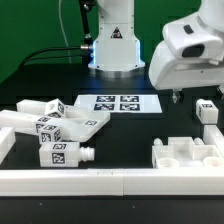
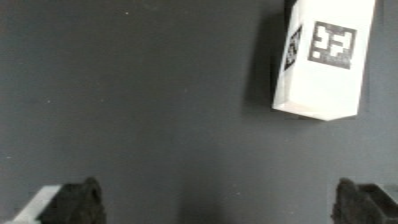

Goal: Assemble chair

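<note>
The small tagged block needs to be joined to the boxy seat piece (image 1: 188,152), so my gripper should grab the block by its tagged body (image 1: 207,111) next.
The chair lies in loose white tagged parts. Several leg and panel pieces (image 1: 60,128) are heaped at the exterior view's left. The boxy seat piece (image 1: 188,152) sits at the front right. A small tagged block (image 1: 208,110) stands at the right, just below and beside my gripper (image 1: 188,97), which hovers above the table. In the wrist view the gripper (image 2: 221,205) is open, with only dark table between the two dark fingertips (image 2: 71,205). A white tagged piece (image 2: 324,60) lies ahead of it, apart from the fingers.
The marker board (image 1: 120,102) lies flat at the table's middle, in front of the robot base (image 1: 113,45). A long white border rail (image 1: 100,181) runs along the front edge, and another rail (image 1: 8,143) stands at the left.
</note>
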Action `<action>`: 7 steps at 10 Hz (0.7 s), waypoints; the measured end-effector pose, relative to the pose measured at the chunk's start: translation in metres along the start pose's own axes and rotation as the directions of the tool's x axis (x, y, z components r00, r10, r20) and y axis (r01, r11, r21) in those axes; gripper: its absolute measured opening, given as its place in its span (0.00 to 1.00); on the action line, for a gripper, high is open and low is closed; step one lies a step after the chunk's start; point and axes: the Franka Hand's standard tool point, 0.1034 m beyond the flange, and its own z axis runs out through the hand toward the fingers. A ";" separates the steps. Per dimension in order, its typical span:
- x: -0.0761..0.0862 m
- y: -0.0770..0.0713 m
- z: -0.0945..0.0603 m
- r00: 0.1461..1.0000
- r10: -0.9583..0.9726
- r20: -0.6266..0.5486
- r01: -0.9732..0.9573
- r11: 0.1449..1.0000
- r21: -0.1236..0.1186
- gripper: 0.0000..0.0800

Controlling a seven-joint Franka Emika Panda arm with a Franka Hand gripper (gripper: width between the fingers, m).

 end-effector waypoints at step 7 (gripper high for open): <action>-0.012 -0.022 0.014 0.920 0.087 0.381 -0.116 0.992 0.054 0.81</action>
